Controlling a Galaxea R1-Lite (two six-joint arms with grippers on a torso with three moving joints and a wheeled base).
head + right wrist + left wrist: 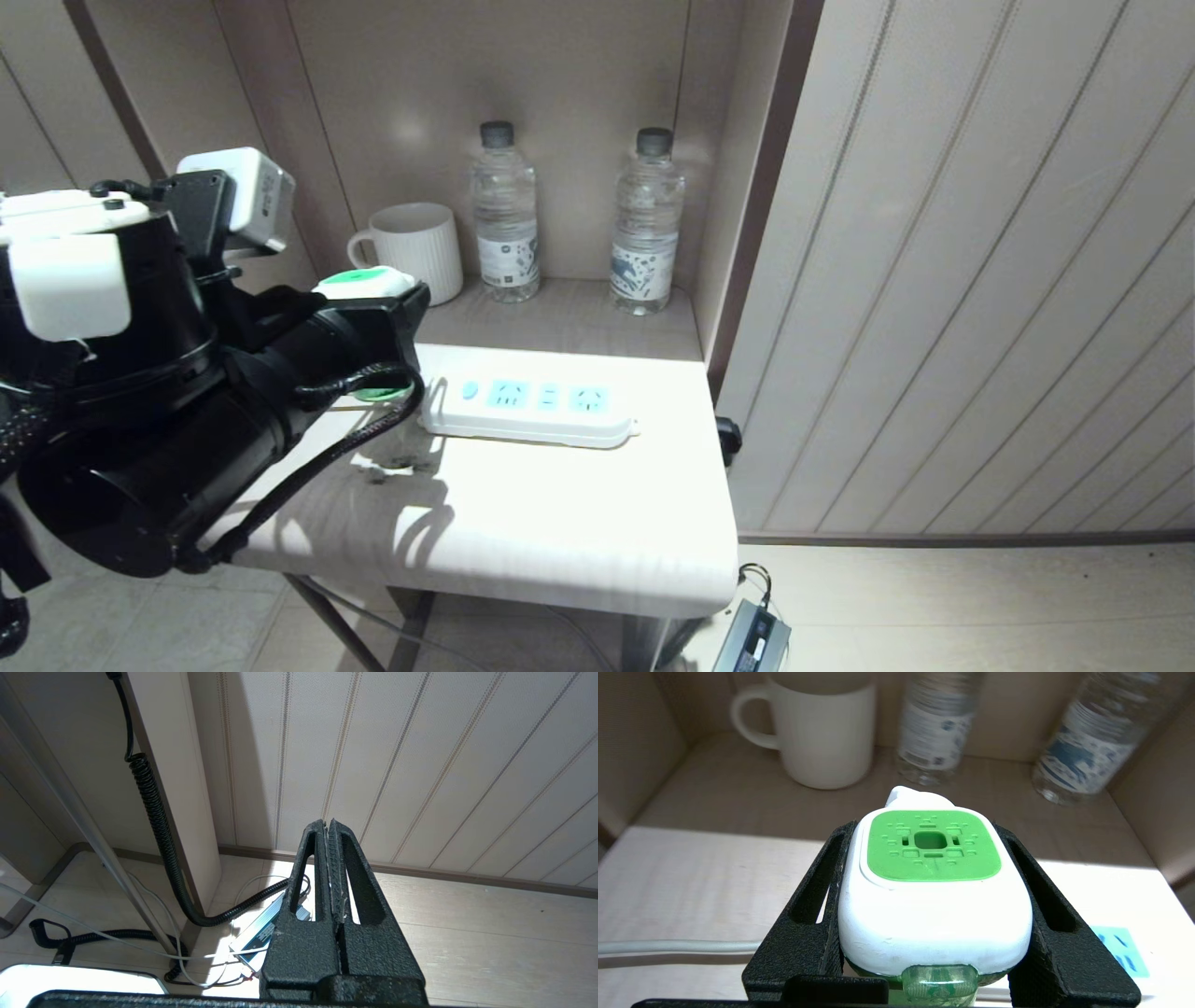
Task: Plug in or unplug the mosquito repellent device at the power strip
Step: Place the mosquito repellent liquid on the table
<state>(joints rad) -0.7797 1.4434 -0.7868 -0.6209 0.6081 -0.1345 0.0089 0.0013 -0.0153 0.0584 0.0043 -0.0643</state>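
Observation:
The device's white head point(365, 284) is off to the side of the power strip point(527, 411), so my left gripper should move the device about 10 cm to the right along the power strip and lower it about 2 cm before opening.
The mosquito repellent device point(931, 891), with its white head, green top plate and translucent green bottle, is clamped between the black fingers point(810, 896) of my left gripper point(924, 830). In the head view the left gripper point(373, 303) holds the device point(366, 280) upright over the white table, just left of the power strip point(527, 411). The device is apart from the strip, and the strip's pale blue socket faces are empty. One socket face point(1120, 952) and the strip's white cord point(668, 947) show in the left wrist view. My right gripper point(325, 823) hangs shut and empty, low beside the table, facing the panelled wall.
A white mug point(411, 250) and two clear water bottles point(504, 215) point(646, 224) stand in the niche behind the table point(523, 532). The niche walls close in on both sides. On the floor lie a power adapter point(261, 931) and a coiled black cable point(154, 812).

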